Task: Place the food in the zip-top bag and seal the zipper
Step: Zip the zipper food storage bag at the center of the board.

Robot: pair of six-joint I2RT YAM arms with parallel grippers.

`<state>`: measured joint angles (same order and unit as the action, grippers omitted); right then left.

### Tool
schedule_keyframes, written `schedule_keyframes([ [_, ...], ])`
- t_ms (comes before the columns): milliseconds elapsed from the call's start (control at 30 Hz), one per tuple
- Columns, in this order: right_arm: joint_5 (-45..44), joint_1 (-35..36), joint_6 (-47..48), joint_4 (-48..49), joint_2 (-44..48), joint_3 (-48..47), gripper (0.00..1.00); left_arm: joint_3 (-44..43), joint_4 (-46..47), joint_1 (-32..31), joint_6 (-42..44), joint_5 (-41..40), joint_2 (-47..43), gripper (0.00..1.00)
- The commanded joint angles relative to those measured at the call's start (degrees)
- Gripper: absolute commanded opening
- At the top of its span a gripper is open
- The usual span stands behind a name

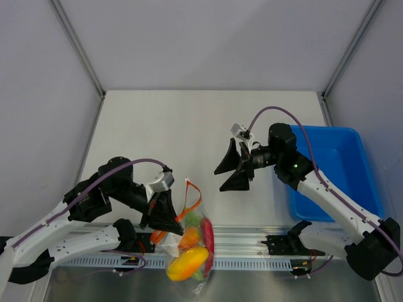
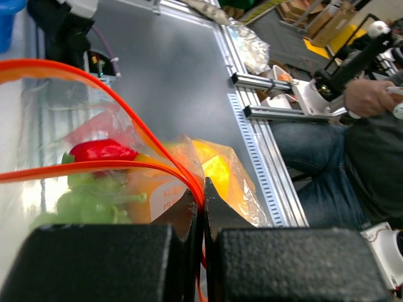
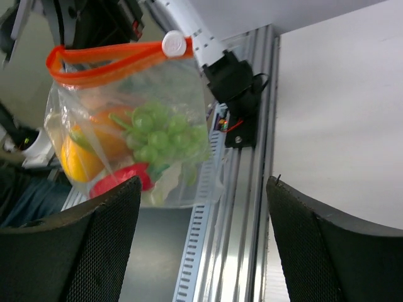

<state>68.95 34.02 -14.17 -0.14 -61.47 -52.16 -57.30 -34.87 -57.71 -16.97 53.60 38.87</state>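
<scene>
The right gripper grabs the zipper's white slider end point(image 1: 187, 181) point(image 3: 174, 44) next, to leave the adjoining part of the zipper free for my left gripper to seal.
The clear zip-top bag point(image 1: 189, 251) hangs over the table's near edge with the food inside: orange-yellow fruit point(image 1: 187, 262), red chili pepper point(image 1: 207, 236), and the green bunch point(image 3: 157, 135). Its orange-red zipper point(image 1: 192, 198) loops open at the top, with a white slider point(image 3: 174, 44) at one end. My left gripper point(image 1: 165, 217) is shut on the zipper strip point(image 2: 126, 165) at the bag's mouth corner. My right gripper point(image 1: 234, 167) is open and empty, held above mid-table to the right of the bag, apart from it. The white-and-pale-green vegetable is not clearly visible.
A blue plastic bin point(image 1: 334, 170) stands at the right side of the table, under my right arm. An aluminium rail point(image 1: 252, 242) runs along the table's near edge, below the bag.
</scene>
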Motion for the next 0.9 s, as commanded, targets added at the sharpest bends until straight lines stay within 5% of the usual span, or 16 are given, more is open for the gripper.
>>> schedule_keyframes([
  [0,6.5,2.9,4.4,1.1,-2.9,-5.7,0.82,-4.2,5.6,0.2,-2.5,6.6,0.2,0.01],
  [867,16.0,18.4,4.8,6.7,-23.3,-26.1,0.83,-5.1,12.5,-0.4,-8.7,8.5,-2.5,0.0],
])
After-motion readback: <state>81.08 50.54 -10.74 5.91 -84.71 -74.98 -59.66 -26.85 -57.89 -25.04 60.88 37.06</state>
